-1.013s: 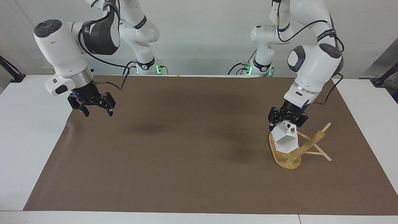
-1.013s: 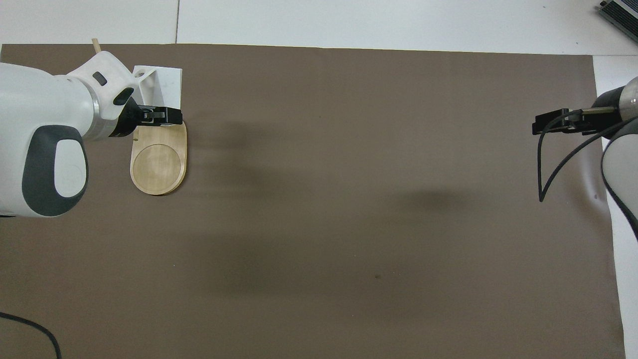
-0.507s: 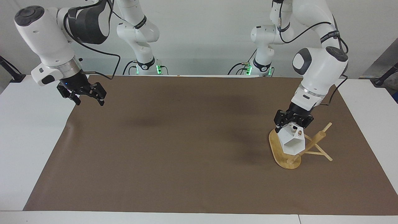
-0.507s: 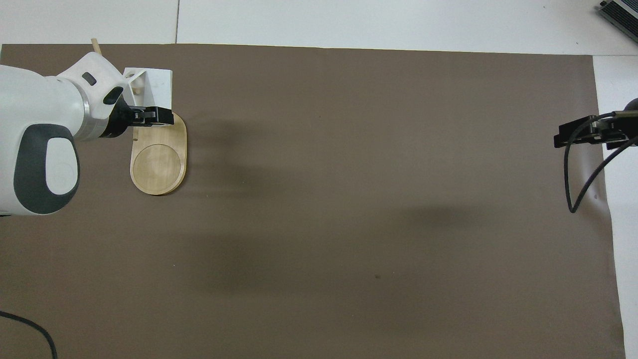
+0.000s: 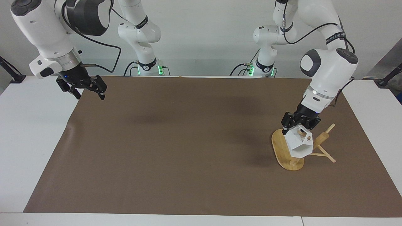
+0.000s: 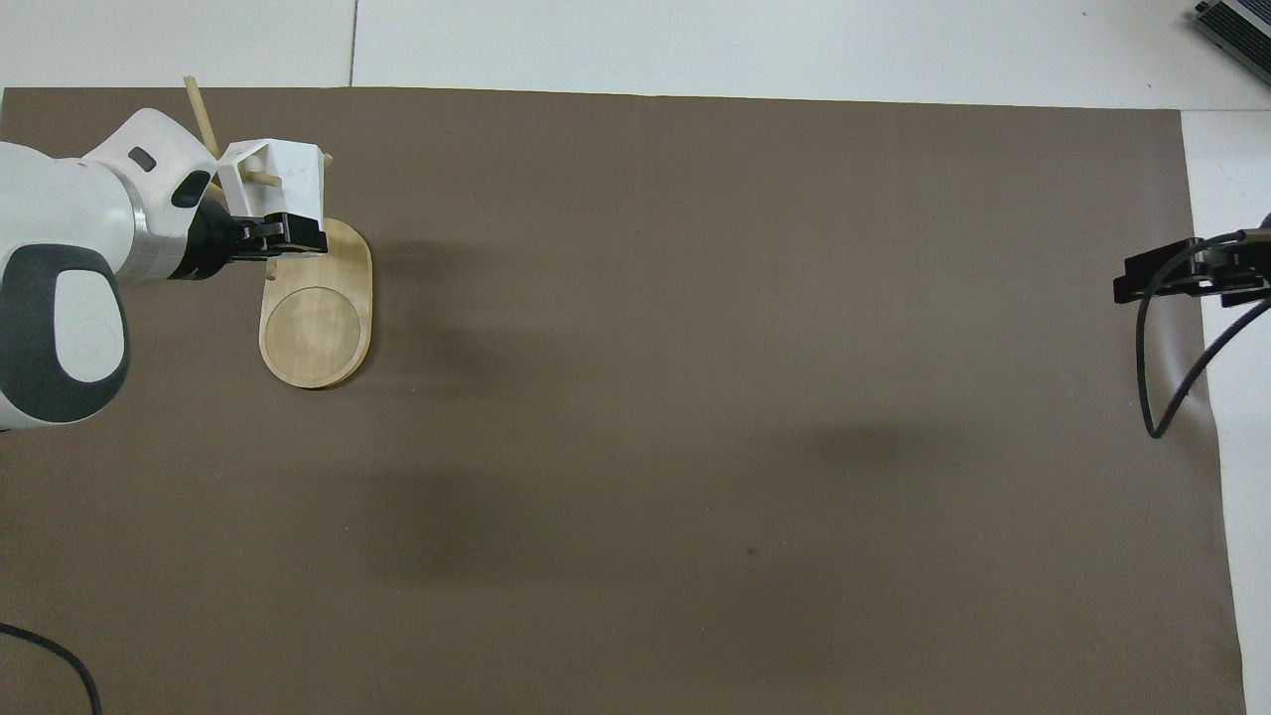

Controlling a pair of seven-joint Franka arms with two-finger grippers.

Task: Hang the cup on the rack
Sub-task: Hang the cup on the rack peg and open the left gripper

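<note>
A peg runs through the cup's handle [image 6: 231,181] in the overhead view and the cup would hang from that side, so my left gripper opens next.
The white faceted cup [image 5: 300,146] hangs tilted in my left gripper [image 5: 300,125], which is shut on its upper part, over the bamboo rack's oval base [image 5: 279,147]. The cup sits close against the rack's post [image 5: 321,138] and thin pegs. In the overhead view the cup [image 6: 288,171] is beside my left gripper [image 6: 283,233], above the rack's base [image 6: 316,320], and a peg [image 6: 204,111] runs by the cup's handle. My right gripper [image 5: 84,89] is open and empty, raised over the mat's edge at the right arm's end; it also shows in the overhead view [image 6: 1182,280].
A brown mat [image 5: 188,147] covers most of the white table [image 5: 28,125]. A black cable [image 6: 1157,377] hangs from the right arm.
My left gripper has carried the cup sideways toward the rack's post and pegs and tilted it more. My right gripper has risen and drawn back toward its end of the table.
</note>
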